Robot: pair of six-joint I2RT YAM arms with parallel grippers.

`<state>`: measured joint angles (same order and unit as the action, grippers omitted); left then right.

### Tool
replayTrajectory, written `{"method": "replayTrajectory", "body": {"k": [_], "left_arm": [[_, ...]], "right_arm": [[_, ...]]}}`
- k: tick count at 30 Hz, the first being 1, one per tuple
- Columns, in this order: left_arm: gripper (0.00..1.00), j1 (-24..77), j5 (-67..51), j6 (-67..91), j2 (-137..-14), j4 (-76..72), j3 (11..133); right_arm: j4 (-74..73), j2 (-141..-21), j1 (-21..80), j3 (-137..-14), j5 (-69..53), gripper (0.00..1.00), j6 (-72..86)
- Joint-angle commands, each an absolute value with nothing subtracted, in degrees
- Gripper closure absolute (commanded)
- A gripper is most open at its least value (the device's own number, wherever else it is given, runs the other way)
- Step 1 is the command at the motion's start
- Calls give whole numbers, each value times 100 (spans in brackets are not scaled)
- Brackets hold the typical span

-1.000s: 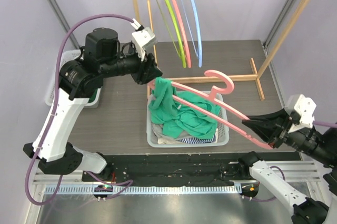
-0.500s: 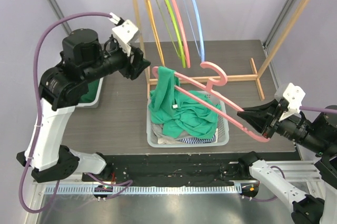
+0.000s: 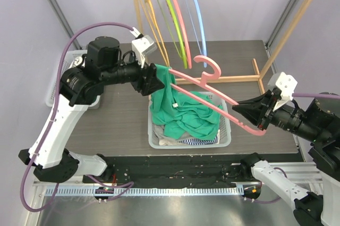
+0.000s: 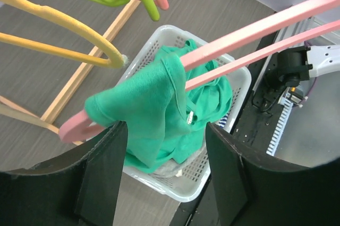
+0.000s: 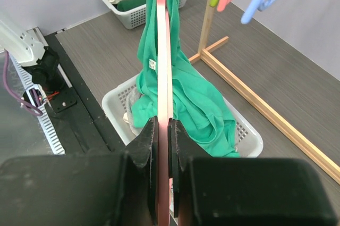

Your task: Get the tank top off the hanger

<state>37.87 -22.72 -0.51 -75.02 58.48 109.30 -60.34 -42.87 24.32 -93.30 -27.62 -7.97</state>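
Observation:
The green tank top needs to come off the hanger, so my left gripper should next grab its strap cloth at the hanger's draped end and leave the bar [image 5: 163, 77] free.
A pink hanger [image 3: 212, 95] slants above a white basket [image 3: 226, 138]. My right gripper [image 3: 248, 115] is shut on its lower right end, and the right wrist view shows both fingers pressed on the pink bar [image 5: 163, 77]. The green tank top [image 3: 175, 111] hangs by one strap from the hanger's upper left end and piles into the basket. My left gripper [image 3: 158, 81] is open right at that draped end. In the left wrist view the tank top [image 4: 149, 109] hangs just ahead of the spread fingers [image 4: 101, 173], and I cannot tell whether they touch it.
A wooden rack [image 3: 297, 16] at the back holds yellow, green, pink and blue hangers [image 3: 178, 21]; its base rail [image 3: 234, 78] runs behind the basket. A yellow hanger [image 4: 64, 10] is close above my left gripper. A second basket of clothes [image 5: 127, 2] stands at the far left.
My left gripper opened wider, drew back to the left, then came back to the hanger's draped end. My right gripper carried the hanger leftward. The strap stays on the hanger.

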Motion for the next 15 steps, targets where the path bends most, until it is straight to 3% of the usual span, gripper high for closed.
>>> {"method": "replayTrajectory", "body": {"k": [1, 11, 15], "left_arm": [[34, 3849, -2479, 246, -7532, 5546, 11013], [33, 4095, -2084, 106, -7813, 5511, 11276], [49, 4140, -1969, 44, -7840, 5520, 11250]], "right_arm": [[-5476, -4298, 2426, -9299, -2997, 99, -650], [-5379, -4228, 2417, -9141, -3252, 99, -528], [-5318, -4149, 2426, -9071, -3287, 99, -492]]}}
